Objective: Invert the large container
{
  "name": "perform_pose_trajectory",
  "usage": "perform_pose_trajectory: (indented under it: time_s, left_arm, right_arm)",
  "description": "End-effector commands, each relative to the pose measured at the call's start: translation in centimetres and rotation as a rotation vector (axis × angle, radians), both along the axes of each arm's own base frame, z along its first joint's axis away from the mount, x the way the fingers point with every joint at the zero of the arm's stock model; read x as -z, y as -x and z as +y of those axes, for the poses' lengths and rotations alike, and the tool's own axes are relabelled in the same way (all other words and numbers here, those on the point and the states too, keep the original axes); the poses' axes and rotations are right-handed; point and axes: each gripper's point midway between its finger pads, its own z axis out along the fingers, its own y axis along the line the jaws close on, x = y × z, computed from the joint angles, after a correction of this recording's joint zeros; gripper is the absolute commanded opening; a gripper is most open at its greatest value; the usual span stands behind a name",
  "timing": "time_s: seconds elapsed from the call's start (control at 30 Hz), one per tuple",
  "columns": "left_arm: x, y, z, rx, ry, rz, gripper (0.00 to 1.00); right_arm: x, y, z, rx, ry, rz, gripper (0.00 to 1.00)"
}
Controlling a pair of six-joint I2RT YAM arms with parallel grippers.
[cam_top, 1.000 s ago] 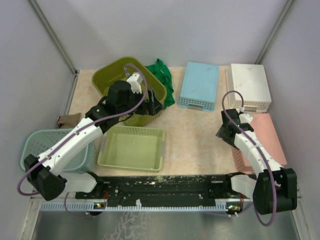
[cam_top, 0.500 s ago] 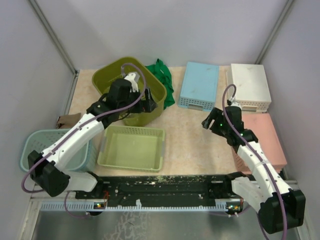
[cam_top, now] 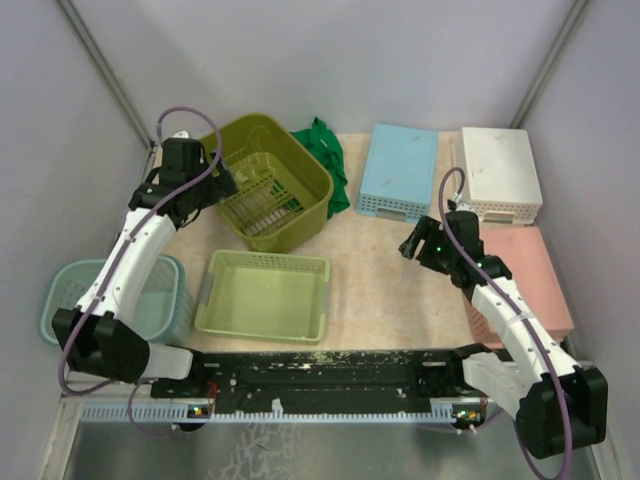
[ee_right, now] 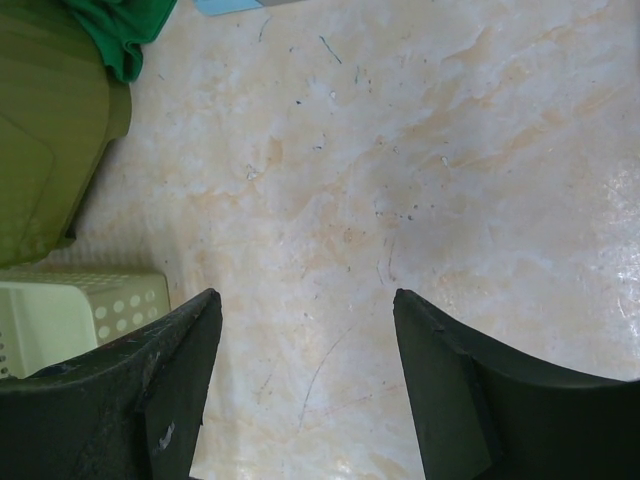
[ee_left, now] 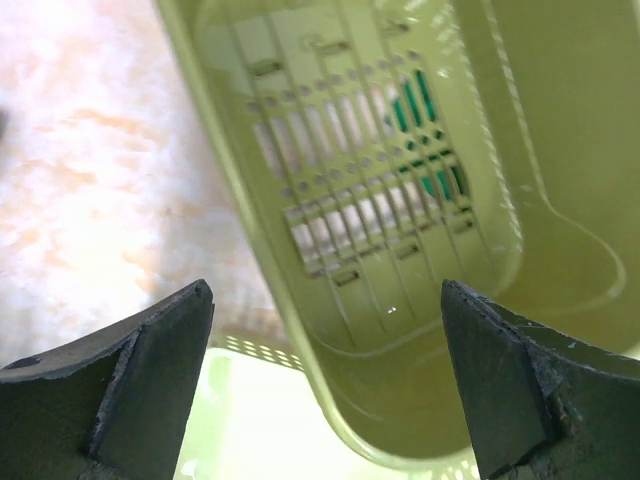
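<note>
My left gripper needs to lift the container and turn it upside down, so next it should grab the large container's rim [cam_top: 222,206] [ee_left: 289,318] opposite the green cloth, with its fingers on both sides of the container's side.
The large container [cam_top: 268,185] is an olive-green bin at the back left, tipped so that its mouth and slotted bottom face up towards the camera. My left gripper [cam_top: 222,182] hovers at its left rim, open and holding nothing. In the left wrist view the container [ee_left: 400,200] fills the frame, and its curved rim runs between the wide-apart fingers of the left gripper [ee_left: 327,292]. My right gripper [cam_top: 409,245] hangs open over bare table right of centre, well away from the bin. The right wrist view shows the right gripper [ee_right: 306,296] above the tabletop and the container [ee_right: 45,150] at far left.
A green cloth [cam_top: 325,160] lies against the bin's right side. A light green tray [cam_top: 265,295] sits in front of it and a teal basket [cam_top: 150,300] at near left. A blue bin [cam_top: 400,172], a white bin [cam_top: 500,170] and a pink bin [cam_top: 530,280] stand on the right.
My left arm has drawn back from over the bin to its left rim, uncovering the bin's inside. My right arm swung out left over the table, then held still.
</note>
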Motion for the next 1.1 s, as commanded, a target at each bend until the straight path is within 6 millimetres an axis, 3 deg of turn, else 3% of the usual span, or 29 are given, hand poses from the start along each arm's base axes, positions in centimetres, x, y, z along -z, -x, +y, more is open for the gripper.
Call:
perform_pose_trajectory:
  time_s: [0.0,0.27,0.37,0.43,0.53,0.73,0.9,1.07]
  left_arm:
    - [2.9,-0.4,2.9,-0.111,-0.026,0.081,0.99]
    - [7.5,-1.5,2.1,-0.104,-0.010,0.156,0.83]
    - [8.3,-1.7,2.1,-0.113,-0.011,0.188,0.67]
    - [7.6,-2.3,1.9,-0.104,-0.006,0.167,0.55]
    - [5.3,-3.3,2.1,-0.110,-0.015,0.097,0.37]
    - [-1.0,-5.6,2.1,-0.090,-0.022,-0.075,0.03]
    - [-6.7,-7.1,1.5,-0.039,-0.023,-0.209,0.00]
    - [-12.1,-6.6,1.0,0.038,-0.037,-0.372,0.00]
  right_arm:
    - [-0.8,-1.1,0.6,-0.034,-0.004,-0.042,0.70]
    - [-0.3,-1.2,0.6,-0.039,0.008,-0.028,0.70]
    - [-0.1,-1.2,0.5,-0.037,0.008,-0.022,0.70]
    - [0.1,-1.1,0.5,-0.035,0.009,-0.018,0.70]
    - [0.2,-1.1,0.5,-0.035,0.010,-0.014,0.69]
    - [0.2,-1.4,0.6,-0.035,0.008,-0.017,0.69]
    - [0.2,-1.5,0.7,-0.042,0.008,-0.008,0.68]
    - [-0.2,-1.3,0.4,-0.032,0.016,-0.026,0.68]
